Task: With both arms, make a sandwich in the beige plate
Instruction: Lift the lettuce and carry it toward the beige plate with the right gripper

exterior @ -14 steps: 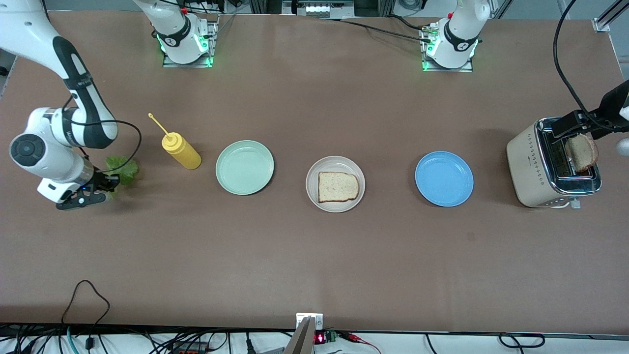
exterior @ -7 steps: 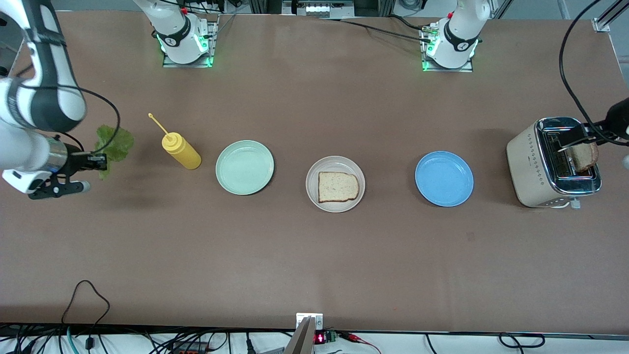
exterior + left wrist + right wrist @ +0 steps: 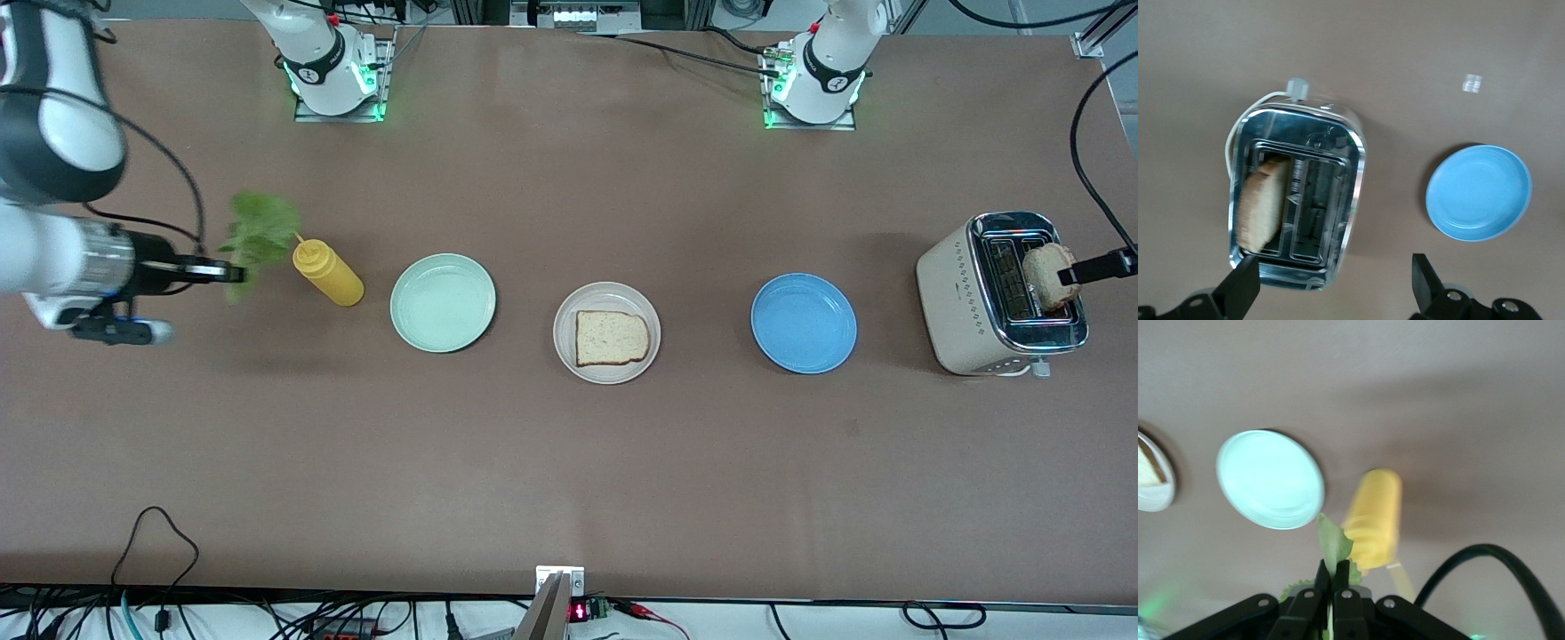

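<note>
My left gripper is to grab the bread slice's exposed upper crust edge point(image 3: 1255, 207) next, because the toaster slot closes around the slice's lower part.
One tan bread slice point(image 3: 612, 338) lies in the beige plate point(image 3: 569, 360) at the table's middle. My right gripper point(image 3: 233, 271) is shut on the ruffled green lettuce leaf point(image 3: 258, 233) and holds it in the air beside the yellow bottle; the right wrist view shows the pinched leaf point(image 3: 1333, 543) in the shut gripper point(image 3: 1332, 577). A second bread slice point(image 3: 1047, 276) stands in the toaster point(image 3: 973, 302). My left gripper point(image 3: 1335, 287) is open above the toaster point(image 3: 1298, 200), with the slice point(image 3: 1261, 210) in one slot. In the front view the left gripper point(image 3: 1101, 264) shows at the frame's edge.
A yellow squeeze bottle point(image 3: 329, 274) lies close to the held lettuce. A mint-green plate point(image 3: 443, 302) sits between the bottle and the beige plate. A blue plate point(image 3: 804, 323) sits between the beige plate and the toaster. Cables run along the table's near edge.
My right gripper has lifted the lettuce off the table and carried it toward the yellow bottle. My left gripper has drawn back from over the toaster; the slice stays in its slot.
</note>
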Controlling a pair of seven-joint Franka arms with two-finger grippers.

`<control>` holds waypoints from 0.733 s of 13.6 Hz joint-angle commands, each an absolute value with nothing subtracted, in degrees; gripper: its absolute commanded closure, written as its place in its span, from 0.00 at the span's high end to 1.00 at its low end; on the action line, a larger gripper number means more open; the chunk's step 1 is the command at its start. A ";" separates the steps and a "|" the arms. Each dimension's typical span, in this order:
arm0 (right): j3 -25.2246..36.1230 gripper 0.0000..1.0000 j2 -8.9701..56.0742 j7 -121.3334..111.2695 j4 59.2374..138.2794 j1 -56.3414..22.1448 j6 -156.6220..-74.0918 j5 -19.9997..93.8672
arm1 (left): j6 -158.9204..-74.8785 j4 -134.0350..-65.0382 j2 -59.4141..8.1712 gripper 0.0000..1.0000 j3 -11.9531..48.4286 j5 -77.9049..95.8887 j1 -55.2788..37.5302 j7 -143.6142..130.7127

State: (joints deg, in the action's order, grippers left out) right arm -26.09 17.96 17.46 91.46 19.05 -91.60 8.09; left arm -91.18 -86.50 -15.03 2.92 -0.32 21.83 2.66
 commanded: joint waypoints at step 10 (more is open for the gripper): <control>-28.58 0.00 33.29 88.45 90.09 -10.96 -125.55 4.77 | -90.44 -83.76 -24.87 1.00 3.52 -3.96 27.86 4.39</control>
State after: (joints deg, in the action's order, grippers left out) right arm -30.31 28.99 78.60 91.58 -6.11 -119.34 7.48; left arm -91.25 -85.72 -22.60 2.94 -2.98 26.31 3.67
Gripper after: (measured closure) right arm 0.960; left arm 0.000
